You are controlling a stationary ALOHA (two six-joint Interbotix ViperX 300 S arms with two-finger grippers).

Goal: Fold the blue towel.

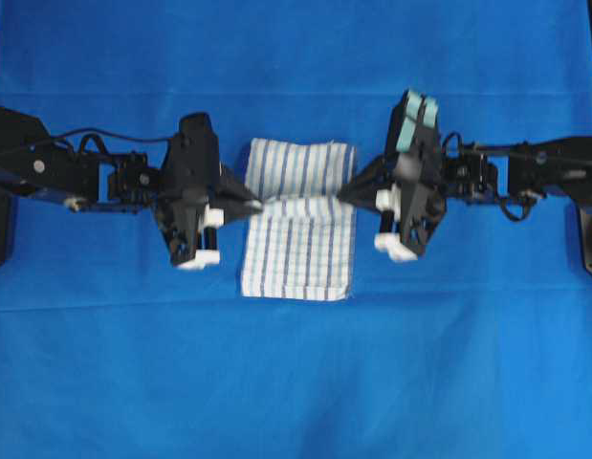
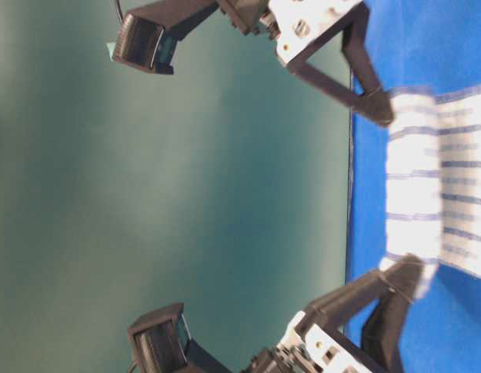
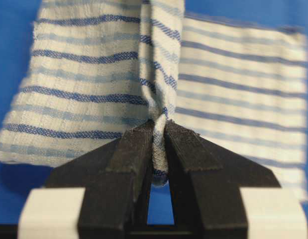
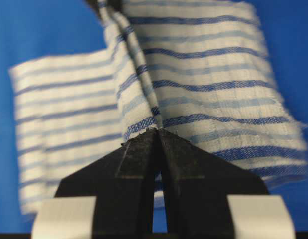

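Observation:
My right gripper should move the pinched hem (image 1: 303,207) toward the towel's near edge (image 1: 296,292) before it lets the hem go, because the hem hangs raised over the towel's middle, short of that edge.
The towel (image 1: 297,222), white with thin blue stripes, lies mid-table on the blue covering, with a raised fold line across its middle. My left gripper (image 1: 254,204) is shut on the towel's left edge at that fold; the cloth is pinched between the black pads (image 3: 135,149) in the left wrist view, where the towel (image 3: 89,84) spreads beyond. My right gripper (image 1: 345,194) is shut on the right edge of the towel (image 4: 203,74), its jaws closed on the bunched hem. In the table-level view both grippers hold only the fold of the towel (image 2: 415,179) raised; the rest lies on the table.
The plain blue table covering (image 1: 296,382) spreads on all sides of the towel. Both arms reach in from the left and right edges at mid-height.

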